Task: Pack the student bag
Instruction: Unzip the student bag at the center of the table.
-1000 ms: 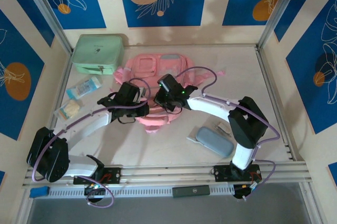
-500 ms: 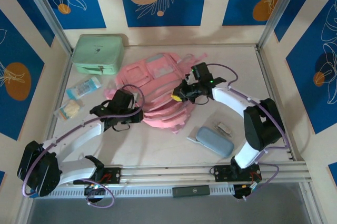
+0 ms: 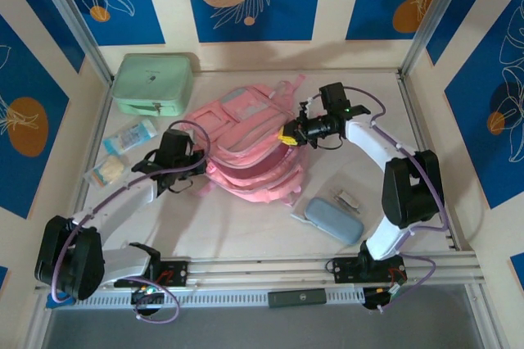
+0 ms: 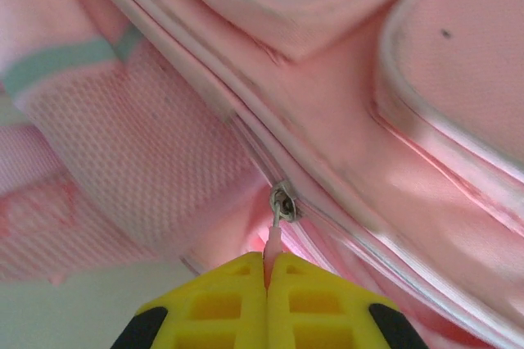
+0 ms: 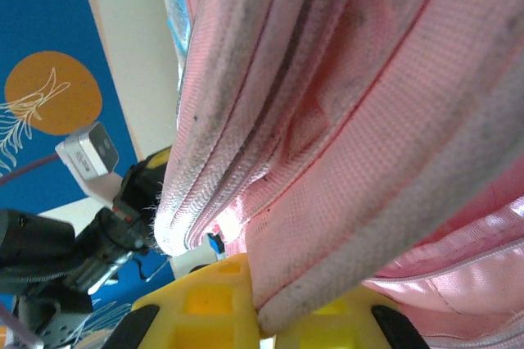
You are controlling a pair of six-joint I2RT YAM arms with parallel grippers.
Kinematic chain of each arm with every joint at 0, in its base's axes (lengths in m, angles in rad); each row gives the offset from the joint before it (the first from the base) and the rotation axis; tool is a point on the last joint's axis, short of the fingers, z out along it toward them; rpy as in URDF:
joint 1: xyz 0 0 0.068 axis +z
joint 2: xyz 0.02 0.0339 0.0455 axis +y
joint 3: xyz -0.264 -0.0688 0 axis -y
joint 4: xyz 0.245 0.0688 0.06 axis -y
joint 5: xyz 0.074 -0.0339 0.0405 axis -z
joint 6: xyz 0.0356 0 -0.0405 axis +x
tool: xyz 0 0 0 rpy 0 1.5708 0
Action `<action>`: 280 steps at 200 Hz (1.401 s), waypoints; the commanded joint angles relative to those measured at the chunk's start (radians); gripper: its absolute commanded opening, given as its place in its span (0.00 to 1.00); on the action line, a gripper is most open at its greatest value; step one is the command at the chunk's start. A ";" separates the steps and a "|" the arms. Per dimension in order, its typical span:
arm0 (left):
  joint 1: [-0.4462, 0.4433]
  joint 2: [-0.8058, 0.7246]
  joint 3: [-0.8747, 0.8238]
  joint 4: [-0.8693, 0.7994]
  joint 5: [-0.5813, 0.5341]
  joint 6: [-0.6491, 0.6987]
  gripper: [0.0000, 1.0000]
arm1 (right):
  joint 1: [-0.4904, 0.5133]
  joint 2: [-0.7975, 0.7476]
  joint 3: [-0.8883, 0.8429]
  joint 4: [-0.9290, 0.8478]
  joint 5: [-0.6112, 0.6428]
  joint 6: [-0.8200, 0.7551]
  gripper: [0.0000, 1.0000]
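Note:
The zip line runs on past the slider, so the pull would hang part of the way along the line if I opened now. My left gripper needs to keep holding the pull and move about 7 cm outward first, then let go.
The student bag (image 3: 246, 148), a large pink backpack, lies across the middle of the table. My left gripper (image 3: 195, 170) is at its left edge. In the left wrist view, the yellow fingers of that gripper (image 4: 268, 260) are shut on the pink zip pull (image 4: 272, 242), which hangs from a metal slider (image 4: 283, 201) on the bag's zip line. My right gripper (image 3: 288, 133) is at the bag's right side. Seen from the right wrist, this gripper (image 5: 266, 316) is shut on the edge (image 5: 360, 226) of the bag's open compartment, with the fabric stretched up and away.
A mint green zip case (image 3: 153, 83) stands at the back left. Two small packets (image 3: 131, 136) (image 3: 108, 170) lie on the left. A grey-blue pencil case (image 3: 334, 220) and a small object (image 3: 348, 199) lie at the front right, by the right arm.
The right gripper has swung back and to the right with the edge of the bag's opening, and the bag has turned and spread out. The left gripper has drifted left while holding the zip pull.

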 commanded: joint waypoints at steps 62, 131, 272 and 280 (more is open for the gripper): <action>0.113 0.221 0.158 0.066 -0.003 0.036 0.00 | 0.162 0.052 0.003 0.260 0.133 0.172 0.00; 0.136 0.162 0.179 -0.081 0.131 -0.002 0.44 | 0.247 -0.062 0.015 -0.011 0.338 0.038 0.56; -0.365 -0.326 -0.246 0.090 0.081 -0.427 0.63 | 0.169 -0.610 -0.400 -0.723 1.056 0.395 0.99; -0.378 -0.319 -0.248 0.106 0.079 -0.432 0.64 | 0.145 -0.626 -0.426 -0.725 1.058 0.420 0.99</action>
